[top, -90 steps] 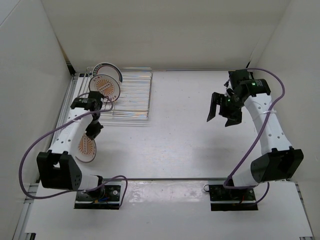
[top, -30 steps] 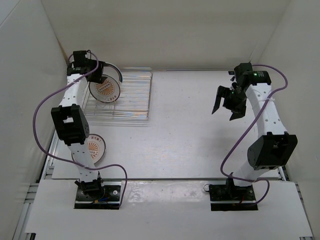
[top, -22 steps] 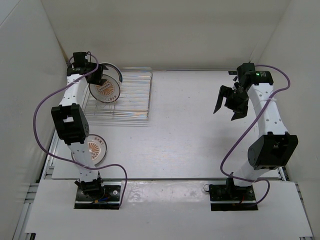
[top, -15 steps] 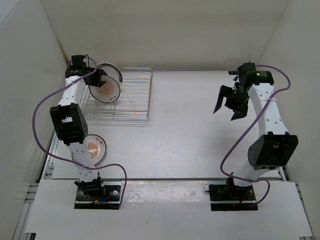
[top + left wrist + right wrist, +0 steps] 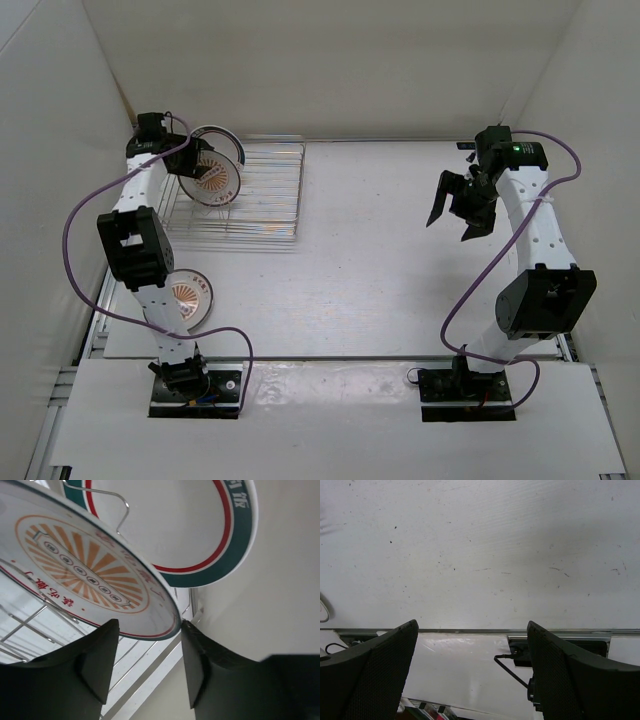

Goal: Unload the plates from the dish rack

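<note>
I should next grab the sunburst plate in the dish rack with my left gripper by its exposed rim, so the plate's base stays free to settle on the tabletop.
The dish rack sits at the back left with two plates standing in it. A sunburst plate stands in front and a teal-rimmed plate behind it. Another sunburst plate lies flat on the table at the front left. My left gripper is at the rack's left end. In the left wrist view it is open, and the lower rim of the sunburst plate sits right at its fingertips. The teal-rimmed plate shows beyond, among the rack wires. My right gripper hangs open and empty at the right.
White walls close in the table on the left, back and right. The left wall is close beside the left gripper. The right wrist view shows bare table, with the right gripper wide open above the near table edge.
The left arm has come from the plate at the front left up to the rack, then edged slightly left. Its jaws widened. The right arm has barely moved.
</note>
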`<state>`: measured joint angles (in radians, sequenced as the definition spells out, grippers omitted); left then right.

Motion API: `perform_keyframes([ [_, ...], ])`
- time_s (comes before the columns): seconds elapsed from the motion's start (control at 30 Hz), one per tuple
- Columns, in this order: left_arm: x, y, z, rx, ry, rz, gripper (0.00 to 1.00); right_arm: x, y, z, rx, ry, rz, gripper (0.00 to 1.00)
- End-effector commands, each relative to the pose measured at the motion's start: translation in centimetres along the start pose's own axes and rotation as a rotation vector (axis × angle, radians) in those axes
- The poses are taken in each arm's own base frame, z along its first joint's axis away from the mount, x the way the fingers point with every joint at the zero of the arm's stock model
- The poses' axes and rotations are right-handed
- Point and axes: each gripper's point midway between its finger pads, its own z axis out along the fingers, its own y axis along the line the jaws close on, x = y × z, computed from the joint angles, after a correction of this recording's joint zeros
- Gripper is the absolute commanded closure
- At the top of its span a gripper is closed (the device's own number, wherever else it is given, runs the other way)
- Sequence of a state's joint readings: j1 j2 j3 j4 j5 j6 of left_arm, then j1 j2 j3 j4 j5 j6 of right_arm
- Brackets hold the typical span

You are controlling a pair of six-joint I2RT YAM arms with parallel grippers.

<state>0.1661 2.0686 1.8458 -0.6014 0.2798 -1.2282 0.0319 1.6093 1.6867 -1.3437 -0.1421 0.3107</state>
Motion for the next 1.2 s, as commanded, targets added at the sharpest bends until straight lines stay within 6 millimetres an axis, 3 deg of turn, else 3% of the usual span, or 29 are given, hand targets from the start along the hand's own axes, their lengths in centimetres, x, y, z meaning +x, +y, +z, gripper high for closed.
perform_keyframes([
  [0.0,-1.1,-0.2,-1.4,-0.019,-0.036,-0.004,0.36,5.8,-1.3,-1.9,0.057,0.230,0.063,0.10],
  [0.03,-1.2,0.0,-1.1,-0.025,-0.035,-0.010,0.28,5.8,-1.3,-2.0,0.056,0.227,0.064,0.10],
  [0.13,-1.6,0.2,-0.8,-0.034,-0.045,-0.038,0.24,5.8,-1.2,-1.9,0.054,0.232,0.064,0.10],
  [0.33,-1.6,0.8,-0.1,-0.054,-0.031,-0.054,0.24,5.6,-1.2,-1.7,0.050,0.234,0.066,0.10],
  [0.43,-1.5,1.3,0.1,-0.065,-0.018,-0.063,0.29,5.5,-1.1,-1.6,0.045,0.237,0.066,0.10],
  [0.77,-1.5,2.5,-0.5,-0.069,0.000,-0.086,0.68,5.5,-1.0,-1.4,0.037,0.247,0.075,0.10],
  [1.07,-1.1,2.0,-3.2,-0.022,0.029,-0.178,0.89,5.4,-0.8,-1.2,0.027,0.255,0.079,0.10],
  [1.17,-0.8,0.9,-4.7,0.011,0.038,-0.199,0.94,5.5,-0.7,-1.2,0.023,0.257,0.077,0.10],
])
